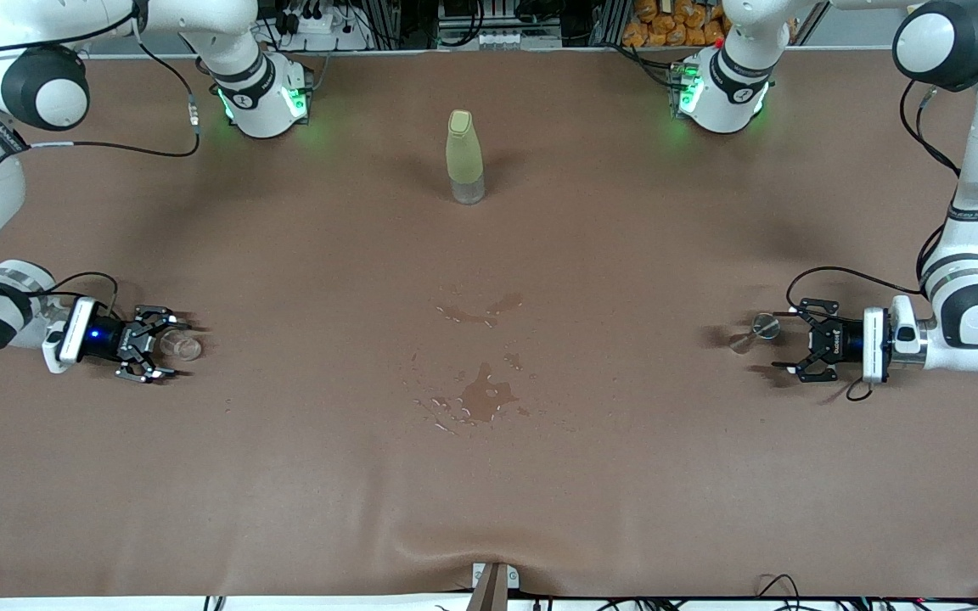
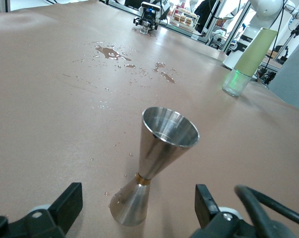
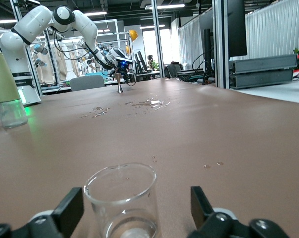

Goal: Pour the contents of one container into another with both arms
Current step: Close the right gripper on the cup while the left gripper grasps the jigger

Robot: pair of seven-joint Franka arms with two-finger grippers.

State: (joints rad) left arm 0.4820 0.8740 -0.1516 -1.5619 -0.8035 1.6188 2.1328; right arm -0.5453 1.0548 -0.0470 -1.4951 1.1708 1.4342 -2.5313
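Observation:
My left gripper grabs the jigger by its narrow middle next, leaving the jigger's wide upper cup free to receive the pour.
The tiny clear glass cup (image 1: pixel 181 344) (image 3: pixel 122 201) stands upright on the brown table at the right arm's end, with a little liquid in its bottom. My right gripper (image 1: pixel 168 347) (image 3: pixel 137 210) is open around it, one finger (image 3: pixel 70 208) on each side, neither touching. At the left arm's end stands the steel jigger (image 1: pixel 756 331) (image 2: pixel 151 163), upright on its smaller cup. My left gripper (image 1: pixel 782 344) (image 2: pixel 137 206) is open low at the table, its fingers (image 2: pixel 207 201) either side of the jigger's base with gaps.
A tall yellow-green bottle (image 1: pixel 464 157) (image 2: pixel 247 62) (image 3: pixel 5 89) stands mid-table toward the robots' bases. Wet spill patches (image 1: pixel 482 395) (image 2: pixel 109 52) lie on the brown mat (image 1: pixel 489 492) in the middle between the two grippers.

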